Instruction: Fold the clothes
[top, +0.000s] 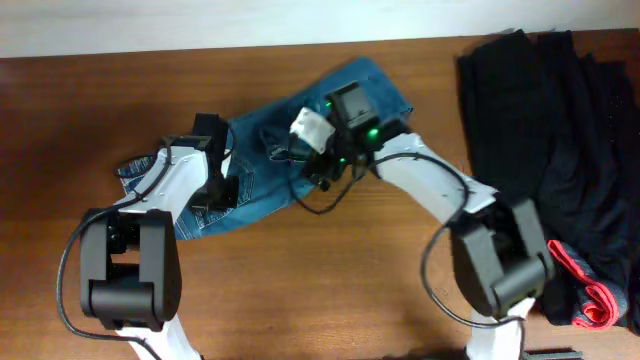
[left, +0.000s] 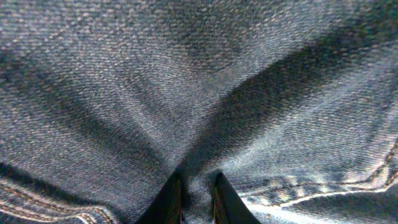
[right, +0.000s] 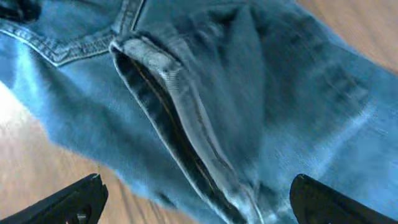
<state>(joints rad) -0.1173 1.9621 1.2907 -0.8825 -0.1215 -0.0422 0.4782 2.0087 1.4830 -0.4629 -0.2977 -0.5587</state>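
Observation:
The robot's right gripper will next grab the jeans' thick seam fold (top: 284, 147) (right: 180, 137) to stretch the jeans out from the left gripper for folding.
The blue denim jeans (top: 265, 165) lie bunched across the middle of the wooden table (top: 330, 280), from left to upper right. My left gripper (top: 222, 190) is down on their left part. In the left wrist view its fingers (left: 198, 190) are shut on a pinch of denim (left: 199, 93). My right gripper (top: 318, 172) hovers over the jeans' middle. In the right wrist view its jaws (right: 196, 199) are wide open above a thick seam fold (right: 180, 137), with nothing between them.
A pile of black garments (top: 555, 130) covers the right side of the table. A small red-pink item (top: 590, 295) lies at its lower right edge. Bare wood shows in front of the jeans.

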